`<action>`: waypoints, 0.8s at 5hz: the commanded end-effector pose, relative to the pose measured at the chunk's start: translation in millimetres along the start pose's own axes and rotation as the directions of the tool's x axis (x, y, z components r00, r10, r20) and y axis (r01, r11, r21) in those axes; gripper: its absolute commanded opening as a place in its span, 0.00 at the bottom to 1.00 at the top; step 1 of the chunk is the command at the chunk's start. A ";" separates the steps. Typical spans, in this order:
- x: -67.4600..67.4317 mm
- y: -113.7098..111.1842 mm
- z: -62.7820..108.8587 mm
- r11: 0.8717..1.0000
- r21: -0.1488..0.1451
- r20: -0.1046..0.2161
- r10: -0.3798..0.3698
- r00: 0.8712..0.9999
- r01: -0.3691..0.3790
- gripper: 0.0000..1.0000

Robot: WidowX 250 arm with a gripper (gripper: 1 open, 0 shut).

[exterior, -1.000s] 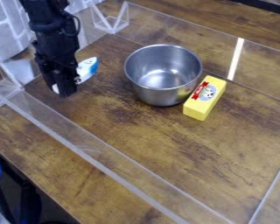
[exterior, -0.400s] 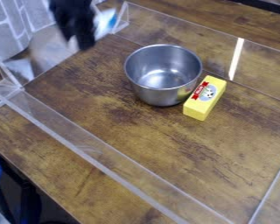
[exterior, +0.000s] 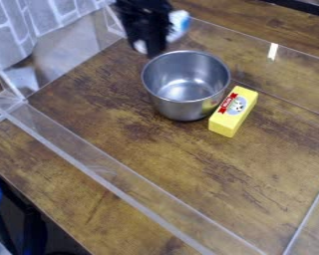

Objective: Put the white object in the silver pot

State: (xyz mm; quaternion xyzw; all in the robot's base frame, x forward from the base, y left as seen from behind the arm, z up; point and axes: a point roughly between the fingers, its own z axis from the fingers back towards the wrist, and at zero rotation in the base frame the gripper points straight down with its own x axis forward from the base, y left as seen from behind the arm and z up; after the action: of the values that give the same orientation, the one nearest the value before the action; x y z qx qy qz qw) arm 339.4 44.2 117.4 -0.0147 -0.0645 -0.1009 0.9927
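The white object hangs behind and above the silver pot's rim [exterior: 185,57] and would miss if the gripper opened now, so the gripper should first move the object about 5 cm across, over the pot, and lower it about 8 cm.
The silver pot [exterior: 218,96] stands on the wooden table, right of centre, with nothing in it. My gripper [exterior: 147,44] hangs blurred above the table just behind the pot's far-left rim, pointing down. It is shut on the white object [exterior: 178,20], whose white and light-blue end sticks out to the gripper's right. The object is off the table and not over the pot's opening.
A yellow block [exterior: 233,112] with a red-white label lies against the pot's right side. Clear plastic walls [exterior: 83,159] border the table at the front left and back. A white brick-patterned cloth hangs at the far left.
My gripper has risen from the table's left side with the white object in it and moved right and back, to just behind the pot. Pot and yellow block have not moved.
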 end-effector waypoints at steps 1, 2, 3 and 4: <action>21.8 -14.8 3.6 1.000 0.023 0.050 -0.022 0.998 0.021 0.00; 25.8 2.4 -12.4 1.000 0.019 0.039 -0.019 0.999 0.018 0.00; 26.3 12.5 -25.4 1.000 0.014 0.037 -0.010 0.999 0.009 0.00; 33.2 20.8 -37.2 1.000 0.013 0.036 -0.011 0.999 0.011 0.00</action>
State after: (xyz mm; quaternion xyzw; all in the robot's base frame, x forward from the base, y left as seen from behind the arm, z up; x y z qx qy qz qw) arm 371.9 47.8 63.3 -0.0197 -0.0489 -0.1138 0.9921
